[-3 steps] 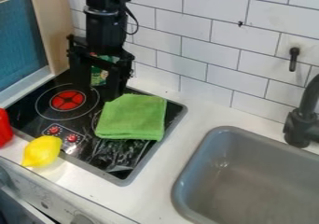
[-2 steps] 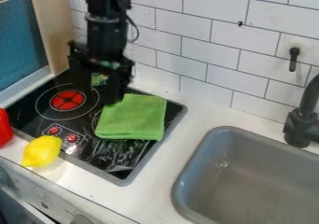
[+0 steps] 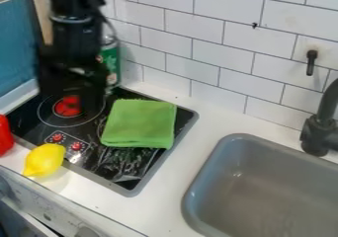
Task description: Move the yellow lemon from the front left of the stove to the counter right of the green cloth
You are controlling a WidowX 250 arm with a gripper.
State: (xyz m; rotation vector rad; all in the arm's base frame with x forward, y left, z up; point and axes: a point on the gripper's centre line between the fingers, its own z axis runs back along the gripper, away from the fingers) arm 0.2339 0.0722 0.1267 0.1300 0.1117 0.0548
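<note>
My gripper will next move the lemon off the stove's edge, grabbing the yellow lemon (image 3: 44, 160) around its plump middle.
My gripper (image 3: 71, 98) hangs over the back left of the black stove top (image 3: 92, 161), open, with the red burner (image 3: 67, 106) visible below it. A green can (image 3: 111, 60) stands upright at the back of the stove, just right of and partly behind the gripper. A folded green cloth (image 3: 139, 124) lies on the stove's right part, to the right of the gripper and apart from it. The yellow lemon (image 3: 44, 160) rests at the front left edge of the stove.
A red object (image 3: 4, 135) is at the left edge. The grey sink (image 3: 271, 181) is at the right, with a black faucet (image 3: 321, 127) behind it. White tiled wall (image 3: 218, 58) runs along the back.
The gripper has moved left, away from the cloth and over the burner, uncovering more of the green can. The cloth and lemon have stayed in place.
</note>
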